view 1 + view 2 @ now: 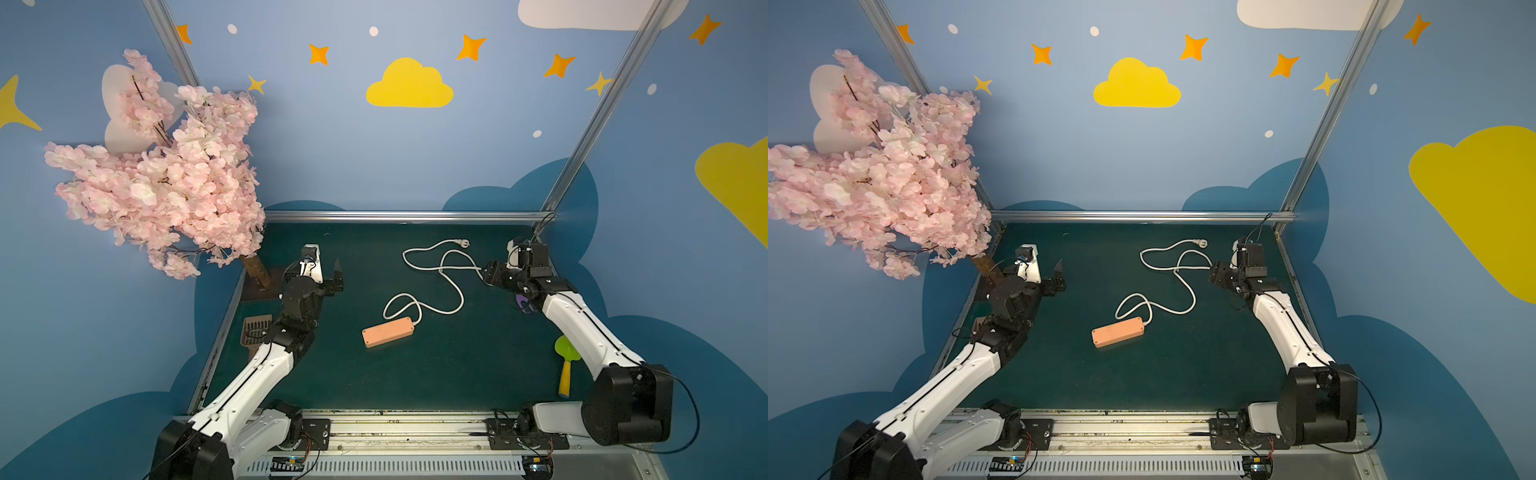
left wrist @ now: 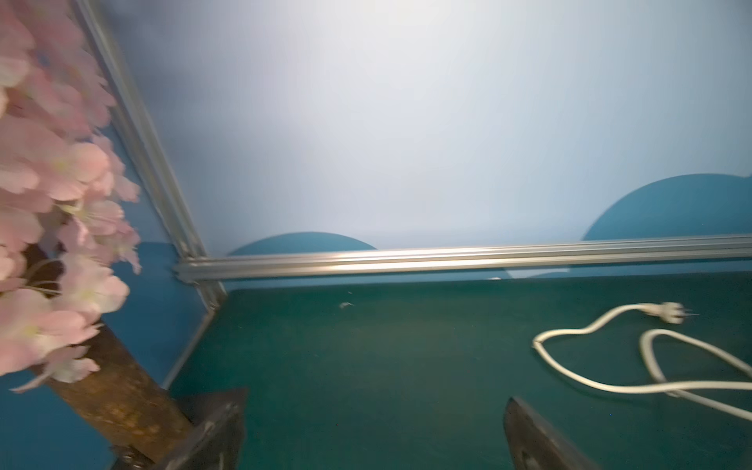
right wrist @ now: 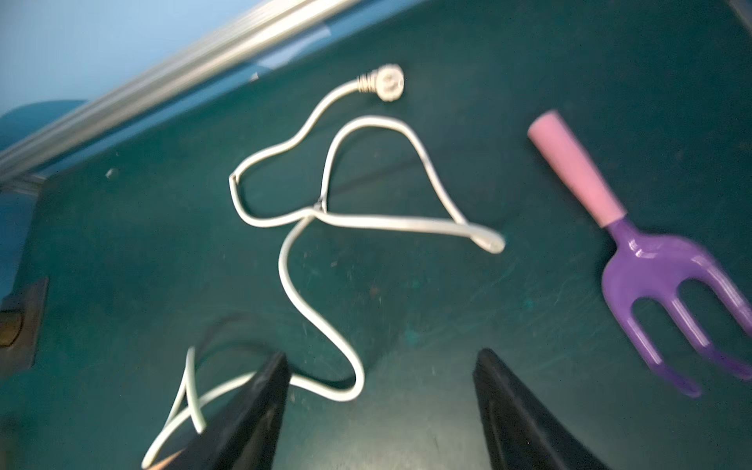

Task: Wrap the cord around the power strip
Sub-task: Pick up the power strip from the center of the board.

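The robot's left gripper will next grab the power strip (image 1: 388, 331) by the end opposite its cord, so the power strip's body stays free to wrap.
The salmon-orange power strip (image 1: 388, 331) (image 1: 1118, 331) lies flat near the middle of the green mat. Its white cord (image 1: 462, 300) (image 1: 1195, 300) runs loose in several loops toward the back right and ends in a round plug (image 1: 463, 243) (image 3: 386, 83). My right gripper (image 1: 490, 274) (image 3: 382, 354) hovers open at the right end of the far loop. In the right wrist view a bend of the cord (image 3: 386, 221) lies on the mat between the fingers and passes behind one. My left gripper (image 1: 324, 270) (image 2: 374, 398) is wide open at the back left, holding nothing; the cord (image 2: 691, 384) lies off to its side.
A purple fork with a pink handle (image 3: 651, 264) lies by the right arm. A green and yellow toy shovel (image 1: 566, 365) sits at the right edge, a brown slotted spatula (image 1: 255, 330) at the left. A pink blossom tree (image 1: 166, 174) overhangs the back left corner. A metal rail (image 1: 407, 216) bounds the back.
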Controlling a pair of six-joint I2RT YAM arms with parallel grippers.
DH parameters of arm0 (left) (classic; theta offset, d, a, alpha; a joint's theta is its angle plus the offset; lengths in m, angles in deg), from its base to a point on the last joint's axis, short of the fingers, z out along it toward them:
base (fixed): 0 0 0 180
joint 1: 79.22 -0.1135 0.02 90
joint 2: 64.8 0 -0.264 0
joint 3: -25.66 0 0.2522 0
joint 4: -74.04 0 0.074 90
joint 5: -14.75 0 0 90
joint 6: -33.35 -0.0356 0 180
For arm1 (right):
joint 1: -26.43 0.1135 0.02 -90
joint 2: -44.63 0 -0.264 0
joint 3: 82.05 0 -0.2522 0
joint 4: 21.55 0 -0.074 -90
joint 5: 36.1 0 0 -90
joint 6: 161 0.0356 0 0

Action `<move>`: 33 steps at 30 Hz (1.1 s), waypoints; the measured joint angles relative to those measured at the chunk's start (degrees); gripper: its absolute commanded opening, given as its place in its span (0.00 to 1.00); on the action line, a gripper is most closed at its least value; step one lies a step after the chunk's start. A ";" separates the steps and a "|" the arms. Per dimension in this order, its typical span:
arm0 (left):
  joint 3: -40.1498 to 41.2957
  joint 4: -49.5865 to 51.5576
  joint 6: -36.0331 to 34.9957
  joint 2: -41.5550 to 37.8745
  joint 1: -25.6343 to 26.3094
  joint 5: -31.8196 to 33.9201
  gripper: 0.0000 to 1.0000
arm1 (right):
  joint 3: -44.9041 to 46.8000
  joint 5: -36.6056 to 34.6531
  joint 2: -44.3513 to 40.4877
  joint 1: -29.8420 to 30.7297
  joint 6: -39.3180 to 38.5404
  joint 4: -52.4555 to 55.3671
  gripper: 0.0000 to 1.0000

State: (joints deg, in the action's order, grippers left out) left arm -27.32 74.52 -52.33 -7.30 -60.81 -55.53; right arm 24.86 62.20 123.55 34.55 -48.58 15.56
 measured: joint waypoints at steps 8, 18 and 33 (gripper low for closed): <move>-10.71 25.97 3.63 8.28 3.23 -21.94 1.00 | -2.60 8.11 7.89 5.88 -1.33 11.45 0.77; -15.15 43.95 -3.32 29.86 19.50 -17.00 1.00 | -14.40 6.05 23.89 9.53 -4.20 16.15 0.76; -20.35 45.66 -14.40 42.49 21.03 -12.37 0.72 | -14.86 5.27 24.35 9.31 -4.70 17.62 0.74</move>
State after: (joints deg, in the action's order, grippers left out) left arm -47.67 120.18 -66.73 35.19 -39.78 -67.90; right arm 9.99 67.46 147.90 43.86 -53.28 33.18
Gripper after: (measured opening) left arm 0.844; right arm 0.748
